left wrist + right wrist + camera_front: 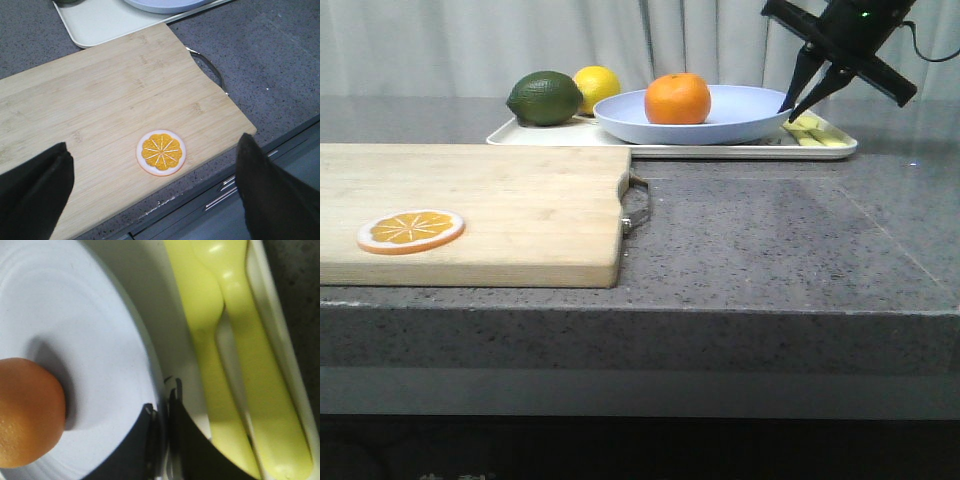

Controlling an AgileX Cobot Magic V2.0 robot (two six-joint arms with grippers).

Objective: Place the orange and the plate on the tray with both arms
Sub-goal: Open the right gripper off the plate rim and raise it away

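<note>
The lavender-blue plate (740,120) is on the cream tray and would stay in place, so I should let go of the plate with my right gripper.
The orange (677,98) sits in the lavender-blue plate (740,120), and the plate rests on the cream tray (720,151) at the back of the counter. My right gripper (790,108) reaches down to the plate's right rim. In the right wrist view its jaws (165,412) are closed on the rim of the plate (75,330), one finger inside and one outside, with the orange (25,410) nearby. My left gripper (155,197) is open and empty above the cutting board; it is out of the front view.
A wooden cutting board (470,210) with a flat orange slice (411,231) fills the front left. A dark green avocado (545,97) and a yellow lemon (598,85) stand on the tray's left end. Yellow cutlery (235,340) lies on its right end.
</note>
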